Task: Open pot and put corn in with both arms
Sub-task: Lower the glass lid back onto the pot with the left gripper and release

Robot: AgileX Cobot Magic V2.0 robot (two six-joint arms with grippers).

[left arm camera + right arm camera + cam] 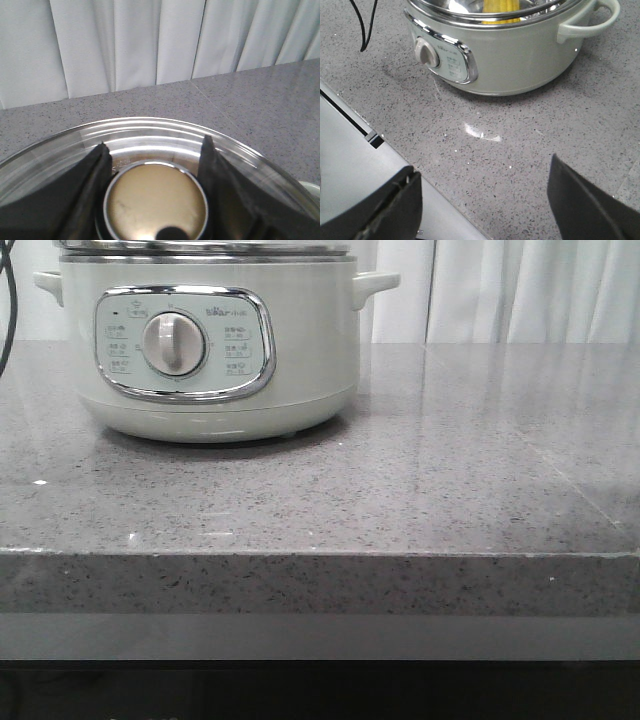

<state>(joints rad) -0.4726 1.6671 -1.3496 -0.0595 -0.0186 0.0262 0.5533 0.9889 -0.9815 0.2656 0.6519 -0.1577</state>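
The glass lid's edge (pixel 205 246) is still slightly above the pot's steel rim (pixel 205 259) in the right wrist view, so my left gripper needs to lower it a little further before releasing it.
The pale cream-green pot (pixel 210 340) stands at the back left of the grey counter, its dial facing me. It also shows in the right wrist view (pixel 510 55), with the yellow corn (pixel 502 10) lying inside under the steel rim. In the left wrist view a glass lid (pixel 150 132) with a round brass-coloured knob (pixel 155 200) fills the lower part. My left gripper (pixel 155 147) has a finger pressed on each side of the knob. My right gripper (pixel 484 167) is open and empty above the counter in front of the pot. Neither gripper shows in the front view.
A black cable (pixel 365 25) hangs left of the pot. White curtains (pixel 520 290) close the back. The speckled counter (pixel 450 470) stretches to the right of the pot. Its front edge (pixel 350 150) runs under my right gripper.
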